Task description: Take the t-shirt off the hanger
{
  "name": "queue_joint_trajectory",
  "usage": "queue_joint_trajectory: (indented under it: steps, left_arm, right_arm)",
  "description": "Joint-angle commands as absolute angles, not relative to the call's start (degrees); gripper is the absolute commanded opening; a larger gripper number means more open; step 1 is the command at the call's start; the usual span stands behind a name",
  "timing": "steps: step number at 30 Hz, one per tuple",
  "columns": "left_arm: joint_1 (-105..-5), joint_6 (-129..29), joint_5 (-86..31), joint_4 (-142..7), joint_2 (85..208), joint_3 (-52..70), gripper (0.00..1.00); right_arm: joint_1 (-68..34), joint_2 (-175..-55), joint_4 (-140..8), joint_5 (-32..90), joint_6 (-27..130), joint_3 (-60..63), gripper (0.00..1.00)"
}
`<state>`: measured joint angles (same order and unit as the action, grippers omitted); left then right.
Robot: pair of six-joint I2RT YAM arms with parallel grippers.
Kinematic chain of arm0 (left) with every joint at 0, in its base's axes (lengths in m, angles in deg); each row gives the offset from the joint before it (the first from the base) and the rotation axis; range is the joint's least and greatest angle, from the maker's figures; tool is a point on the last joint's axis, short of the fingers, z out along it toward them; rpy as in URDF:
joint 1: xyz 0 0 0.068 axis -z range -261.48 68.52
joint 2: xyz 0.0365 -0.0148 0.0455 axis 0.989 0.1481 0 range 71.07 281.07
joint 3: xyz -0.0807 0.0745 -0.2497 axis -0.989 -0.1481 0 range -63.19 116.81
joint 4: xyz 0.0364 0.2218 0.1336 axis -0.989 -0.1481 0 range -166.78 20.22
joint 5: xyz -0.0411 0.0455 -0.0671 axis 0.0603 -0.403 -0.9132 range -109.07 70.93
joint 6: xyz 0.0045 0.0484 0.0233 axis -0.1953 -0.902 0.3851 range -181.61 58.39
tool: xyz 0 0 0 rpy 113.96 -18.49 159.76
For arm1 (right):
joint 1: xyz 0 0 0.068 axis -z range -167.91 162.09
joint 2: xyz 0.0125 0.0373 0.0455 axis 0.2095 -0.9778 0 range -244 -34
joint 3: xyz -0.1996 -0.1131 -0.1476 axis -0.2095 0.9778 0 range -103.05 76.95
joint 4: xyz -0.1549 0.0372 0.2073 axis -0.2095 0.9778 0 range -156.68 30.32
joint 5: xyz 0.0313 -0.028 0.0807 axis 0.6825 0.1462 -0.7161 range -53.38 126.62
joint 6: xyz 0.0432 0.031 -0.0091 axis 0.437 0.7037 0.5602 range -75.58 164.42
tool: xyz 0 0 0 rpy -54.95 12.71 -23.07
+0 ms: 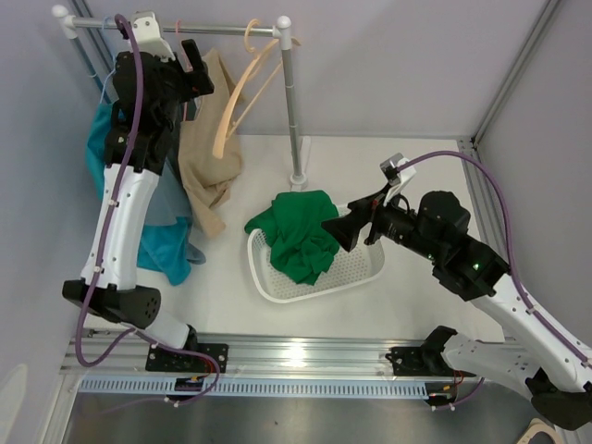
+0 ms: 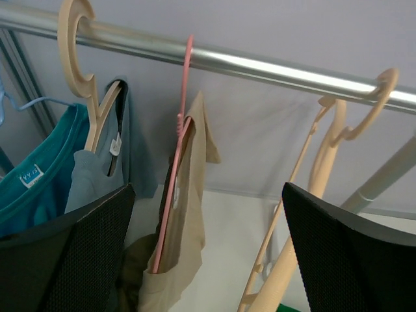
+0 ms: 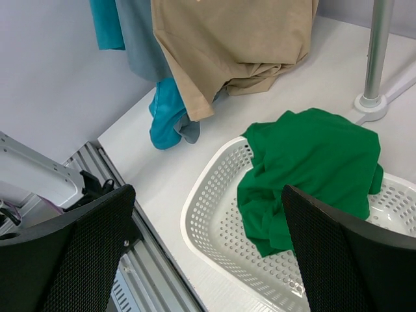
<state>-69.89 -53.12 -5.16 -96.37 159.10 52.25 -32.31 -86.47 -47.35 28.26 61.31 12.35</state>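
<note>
The left gripper grabs the pink hanger [image 2: 174, 175] just below its twisted neck [image 2: 179, 139] next, leaving the tan t-shirt free for removal.
A tan t-shirt [image 1: 211, 157] hangs on a pink hanger [image 2: 174, 175] hooked over the steel rail [image 1: 213, 28]. In the left wrist view the shirt [image 2: 188, 221] drapes over the hanger's right shoulder; its lower part shows in the right wrist view [image 3: 234, 39]. My left gripper [image 1: 194, 79] is up beside the rail, open and empty, its jaws on either side of the hanger and shirt [image 2: 208, 195] without touching them. My right gripper [image 1: 344, 231] is open and empty, over the white basket [image 3: 192, 221].
A green t-shirt [image 1: 301, 231] lies in the white basket [image 1: 277, 287]. An empty beige hanger [image 1: 245, 83] hangs at the rail's right end. Teal [image 1: 162, 240] and grey-blue [image 2: 91, 182] shirts hang at left. The rack's pole [image 1: 291, 111] stands behind the basket.
</note>
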Motion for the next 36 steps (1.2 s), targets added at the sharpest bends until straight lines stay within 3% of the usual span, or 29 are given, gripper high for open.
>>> queue_joint_trajectory:
  steps: [1,4,5,7,16,18,22,30,31,32,33,34,36]
  left_arm:
    - [-71.7,-54.6,-4.2,-94.4,160.2,51.5,1.00]
    - [-72.9,-55.5,-3.6,-94.5,162.4,52.6,1.00]
    - [-73.3,-55.4,-3.9,-94.8,162.9,53.1,0.90]
    - [-75.3,-55.2,-5.9,-94.5,164.1,53.1,0.83]
    - [-79.5,-53.8,-13.9,-95.2,167.8,54.1,0.81]
    - [-80.2,-53.5,-16.9,-95.4,169.0,54.3,0.72]
    - [-80.5,-52.4,-18.6,-96.0,170.4,54.9,0.67]
    - [-80.6,-51.9,-21.4,-96.9,172.7,57.0,0.43]
    - [-80.6,-51.8,-21.4,-97.1,173.2,57.4,0.38]
    - [-80.6,-51.7,-21.4,-97.5,173.4,57.7,0.18]
    - [-80.6,-51.2,-21.3,-97.8,173.6,58.4,0.06]
    - [-80.6,-51.1,-21.1,-98.0,173.7,58.5,0.01]
    - [-80.6,-50.7,-21.2,-98.1,173.7,58.9,0.01]
  right_arm:
    - [-32.4,-85.2,-46.6,29.1,61.1,12.0,0.99]
    - [-32.4,-85.5,-46.4,29.2,60.9,11.2,1.00]
    - [-32.4,-85.6,-46.5,29.2,60.8,11.3,1.00]
    - [-32.3,-85.8,-46.5,29.4,60.8,11.3,0.99]
    - [-32.1,-87.7,-46.6,28.5,60.9,10.9,0.99]
    - [-32.1,-87.9,-46.7,28.4,60.9,10.9,1.00]
    - [-32.1,-88.1,-46.6,28.6,60.9,10.9,1.00]
    - [-32.0,-88.5,-47.1,28.4,61.0,11.1,0.99]
    - [-32.0,-88.6,-47.1,28.4,61.0,11.0,1.00]
    - [-32.0,-88.5,-47.2,28.3,61.0,11.0,0.99]
    - [-32.0,-88.7,-47.2,28.4,60.9,11.1,1.00]
    - [-32.0,-88.8,-47.3,28.4,60.9,11.1,0.99]
    - [-31.9,-89.2,-47.4,28.1,61.0,11.0,1.00]
